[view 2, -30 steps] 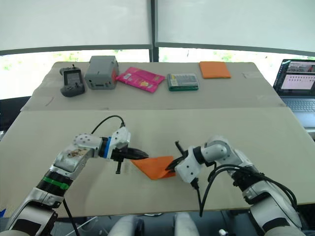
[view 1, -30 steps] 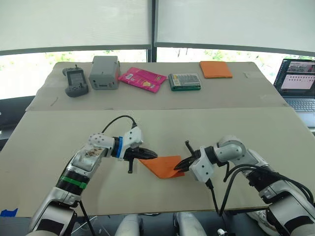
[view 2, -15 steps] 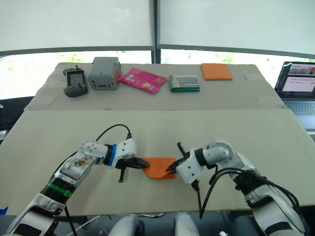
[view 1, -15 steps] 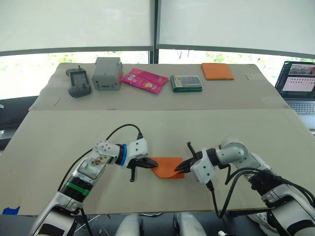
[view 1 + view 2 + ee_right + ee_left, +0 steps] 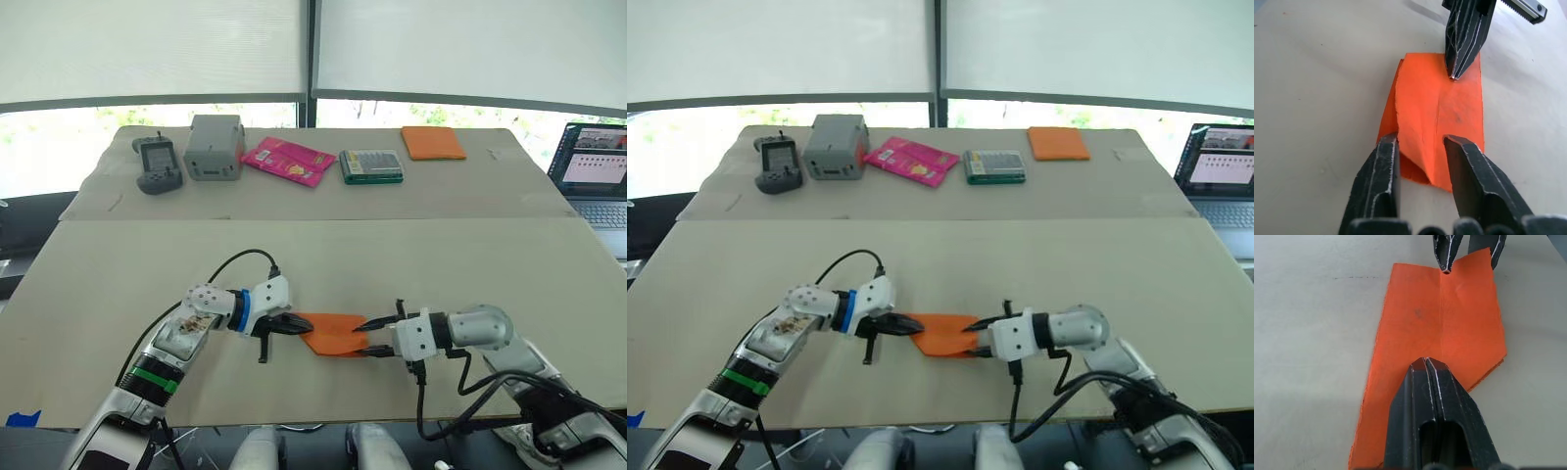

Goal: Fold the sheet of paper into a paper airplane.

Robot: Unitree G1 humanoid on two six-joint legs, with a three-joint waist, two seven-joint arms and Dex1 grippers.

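Next, my right gripper grabs the paper by its raised fold (image 5: 361, 338). That fold stands up while the rest of the wedge (image 5: 328, 333) lies low on the tabletop.
The sheet of paper (image 5: 331, 332) is a folded bright orange wedge with a centre crease, lying low over the near middle of the table (image 5: 441, 264). My left gripper (image 5: 305, 327) is shut at the paper's left end, and the crease runs into the seam between its fingers (image 5: 1426, 363). My right gripper (image 5: 361, 338) is open at the paper's right end. In the right wrist view (image 5: 1420, 142), one finger lies beside the paper's edge and the other over it. The two grippers point at each other along the crease.
Along the far edge of the table stand a handheld controller (image 5: 157, 164), a grey box (image 5: 215, 146), a pink packet (image 5: 286, 159), a green case (image 5: 370, 164) and an orange pad (image 5: 432, 142). An open laptop (image 5: 593, 168) sits at the far right.
The paper has come down from a lifted tilt to lie low and flat. My left gripper has come down with it. My right forearm has dropped and its gripper now points level at the paper.
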